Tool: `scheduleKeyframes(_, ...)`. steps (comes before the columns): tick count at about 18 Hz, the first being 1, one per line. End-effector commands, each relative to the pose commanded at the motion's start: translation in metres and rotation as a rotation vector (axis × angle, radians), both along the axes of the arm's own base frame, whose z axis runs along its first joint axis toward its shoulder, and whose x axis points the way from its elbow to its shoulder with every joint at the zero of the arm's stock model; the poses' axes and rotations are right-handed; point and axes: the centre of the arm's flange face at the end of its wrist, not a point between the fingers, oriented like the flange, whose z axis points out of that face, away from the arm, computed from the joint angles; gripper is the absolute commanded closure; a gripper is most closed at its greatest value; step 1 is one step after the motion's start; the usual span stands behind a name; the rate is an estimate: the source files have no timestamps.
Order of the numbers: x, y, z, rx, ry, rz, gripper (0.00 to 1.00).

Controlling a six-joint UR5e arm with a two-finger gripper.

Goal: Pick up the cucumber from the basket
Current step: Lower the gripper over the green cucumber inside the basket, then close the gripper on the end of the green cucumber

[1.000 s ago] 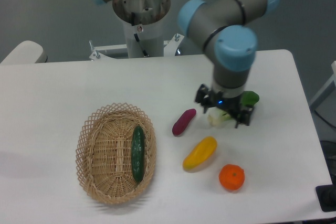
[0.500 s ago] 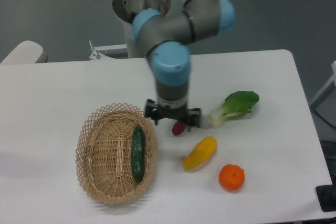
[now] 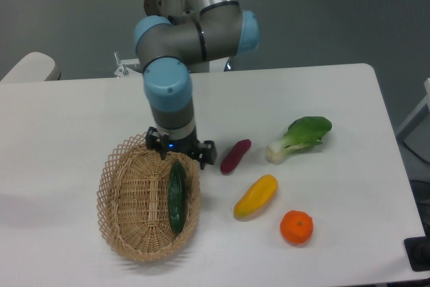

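Note:
Next, my gripper grabs the cucumber by its end nearer the purple vegetable to pick it out of the basket.
The dark green cucumber (image 3: 177, 198) lies lengthwise in the right half of the tan wicker basket (image 3: 107, 193), at the table's front left. My gripper (image 3: 180, 154) hangs over the basket's far right rim, just above the cucumber's far end. Its fingers are spread apart and open, with nothing between them. The wrist leaves the cucumber's tip in view.
To the right of the basket lie a purple vegetable (image 3: 235, 156), a yellow vegetable (image 3: 256, 196), an orange (image 3: 296, 227) and a bok choy (image 3: 300, 137). The arm's base (image 3: 181, 5) stands at the table's far edge.
The arm has swung left from above the bok choy, past the purple vegetable, to the basket's far rim. The bok choy stays on the table.

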Motion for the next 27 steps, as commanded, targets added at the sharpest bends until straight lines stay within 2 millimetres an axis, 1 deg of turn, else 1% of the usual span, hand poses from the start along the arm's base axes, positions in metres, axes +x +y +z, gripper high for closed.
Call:
scheduleKeyframes(4, 0.004, 0.004, -0.014, -0.007, -0.005, 0.009, 0.0)
scheduleKeyframes(5, 0.005, 0.002, -0.018, -0.01, -0.008, 0.012, 0.0)
scheduleKeyframes(11, 0.004, 0.005, -0.036, -0.007, -0.004, 0.025, 0.0)
scheduleKeyframes(14, 0.004, 0.006, -0.037, -0.007, -0.004, 0.023, 0.0)
scheduleKeyframes(16, 0.008, 0.007, -0.042, -0.014, -0.007, 0.022, 0.0)
scheduleKeyframes(27, 0.007, 0.012, -0.055, -0.018, -0.007, 0.017, 0.0)
